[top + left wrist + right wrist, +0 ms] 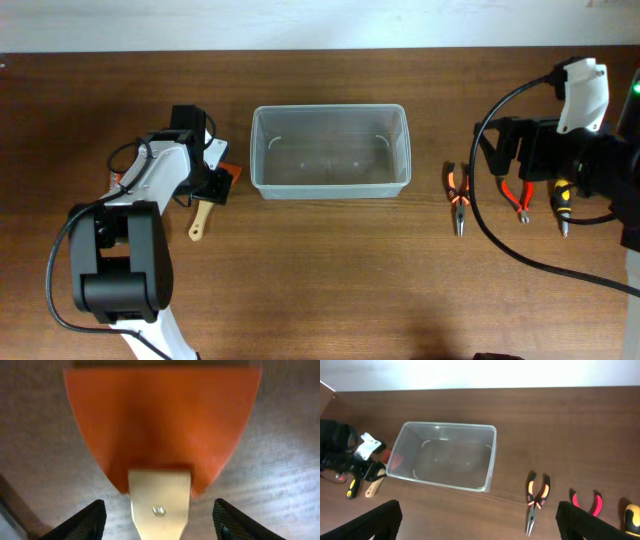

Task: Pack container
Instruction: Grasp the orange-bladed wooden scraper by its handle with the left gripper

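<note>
The scraper needs to lie flat in the container, so my left gripper will next grab the scraper across its pale handle, close to the orange blade.
The clear plastic container [330, 186] stands empty at the table's middle; it also shows in the right wrist view [492, 455]. A scraper with an orange blade [160, 420] and a pale handle [200, 220] lies left of it. My left gripper [160, 520] is open and low over the scraper [229, 173], one finger on each side of the handle, not touching it. My right gripper [480, 520] is open and empty, held high over the table right of the container.
Right of the container lie orange-black needle-nose pliers [458, 195], red-handled pliers [518, 198] and a yellow-black tool [562, 205]. The right wrist view shows another yellow-black tool [352, 487] by the left arm. Black cables hang round the right arm.
</note>
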